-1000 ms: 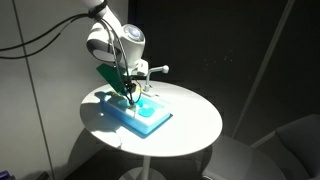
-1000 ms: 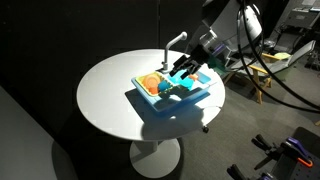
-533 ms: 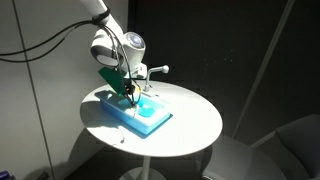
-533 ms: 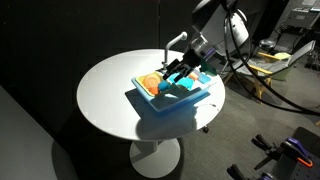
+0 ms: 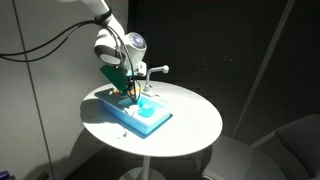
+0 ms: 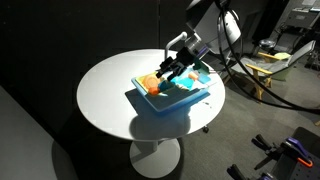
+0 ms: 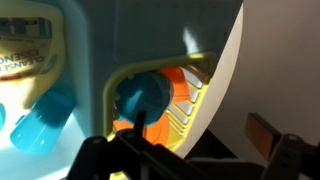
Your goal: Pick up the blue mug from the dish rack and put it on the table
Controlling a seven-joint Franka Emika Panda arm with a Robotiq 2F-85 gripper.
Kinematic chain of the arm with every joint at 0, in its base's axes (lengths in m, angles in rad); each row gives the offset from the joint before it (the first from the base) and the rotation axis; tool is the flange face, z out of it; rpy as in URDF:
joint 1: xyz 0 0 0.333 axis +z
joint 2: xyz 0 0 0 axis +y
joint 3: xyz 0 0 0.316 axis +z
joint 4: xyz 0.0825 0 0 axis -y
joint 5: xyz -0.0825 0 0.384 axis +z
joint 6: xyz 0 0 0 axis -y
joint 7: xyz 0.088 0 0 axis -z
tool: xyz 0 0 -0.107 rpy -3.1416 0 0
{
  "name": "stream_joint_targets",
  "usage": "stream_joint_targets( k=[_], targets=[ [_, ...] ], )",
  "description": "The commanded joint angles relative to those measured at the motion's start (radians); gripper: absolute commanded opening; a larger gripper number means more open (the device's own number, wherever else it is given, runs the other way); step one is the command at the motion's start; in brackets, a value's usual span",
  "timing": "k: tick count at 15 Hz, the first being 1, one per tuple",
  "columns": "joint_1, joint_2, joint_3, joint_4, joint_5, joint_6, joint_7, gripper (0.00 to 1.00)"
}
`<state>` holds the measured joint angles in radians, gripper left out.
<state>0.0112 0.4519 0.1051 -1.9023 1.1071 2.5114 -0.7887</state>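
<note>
My gripper should move about 3 cm down and about 1 cm outward toward the blue mug's rim [image 7: 146,98] before closing, since my open fingers stop short of it in the wrist view.
In the wrist view the blue mug [image 7: 140,97] sits mouth-up beside an orange plate [image 7: 182,88] in the dish rack [image 7: 196,112], which has pale yellow ribs. My gripper [image 7: 185,150] hangs just above it, open, its dark fingers spread to either side with nothing between them. In both exterior views the gripper [image 6: 165,73] [image 5: 130,91] hovers over the rack end of the light blue sink unit [image 6: 185,95] [image 5: 145,118], on the round white table [image 6: 105,95] [image 5: 195,122]. My gripper hides the mug in exterior view 1, but the mug shows beside the orange plate in exterior view 2.
A light blue cylinder [image 7: 43,120] lies in the sink basin beside the rack. The rack end sits close to the table's edge [image 7: 228,85]. The white faucet [image 5: 153,70] stands behind the unit. Cables [image 6: 262,80] trail from the arm off the table.
My arm has shifted along the sink unit toward the rack end with the orange plate. The jaws have stayed open.
</note>
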Motion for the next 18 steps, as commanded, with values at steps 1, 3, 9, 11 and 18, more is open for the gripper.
stream_joint_targets(
  k=[1,3,9,11,18],
  targets=[
    [-0.013,0.028,0.015,0.040,-0.002,-0.022,-0.019,1.00],
    [-0.014,0.034,0.019,0.042,0.001,-0.022,-0.019,1.00],
    [-0.012,0.052,0.026,0.051,-0.001,-0.022,-0.016,1.00],
    [-0.010,0.060,0.029,0.058,-0.003,-0.023,-0.014,1.00],
    [-0.010,0.095,0.038,0.086,-0.004,-0.034,-0.012,1.00]
  ],
)
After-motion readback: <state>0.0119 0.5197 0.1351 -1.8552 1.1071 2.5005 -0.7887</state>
